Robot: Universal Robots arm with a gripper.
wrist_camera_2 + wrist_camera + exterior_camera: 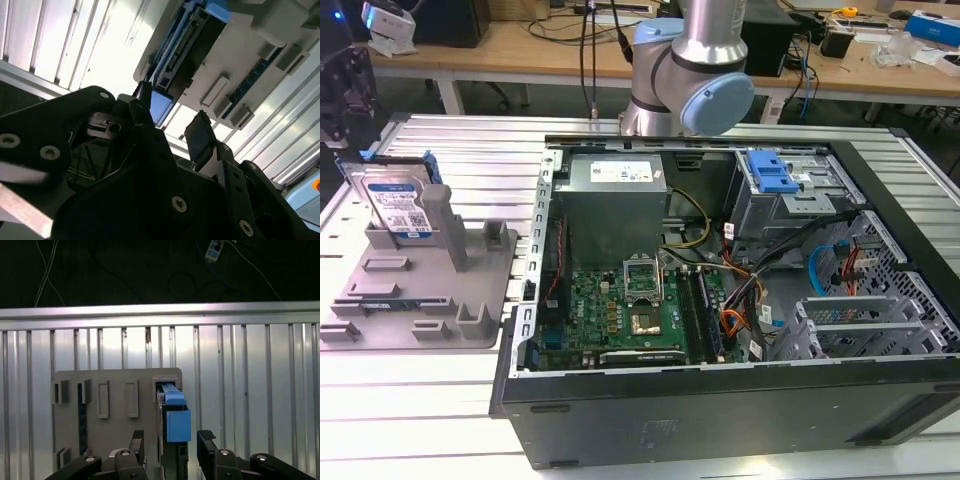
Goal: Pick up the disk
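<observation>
I am holding my gripper well above the top edge of the disk [398,205] and would miss the disk by closing now, so I should move lower first and then close on the disk.
The disk [398,205] is a silver hard drive with a blue-and-white label and blue side rails. It stands on edge in a slot of the grey fixture tray [420,290], at the exterior view's left. My gripper [345,130] hangs above it, dark against the far left edge. In the first wrist view the gripper [171,442] is open, its black fingers [137,440] on either side of the disk's blue rail [176,422] with gaps on both sides. The second wrist view shows the open gripper [172,125] near the disk's end [187,47].
An open computer case [720,280] takes up the middle and the exterior view's right, with a blue-handled drive cage [770,175] inside. The tray has several upright posts [455,235]. The slatted metal table [240,390] ends in a far edge [160,312] beyond the tray.
</observation>
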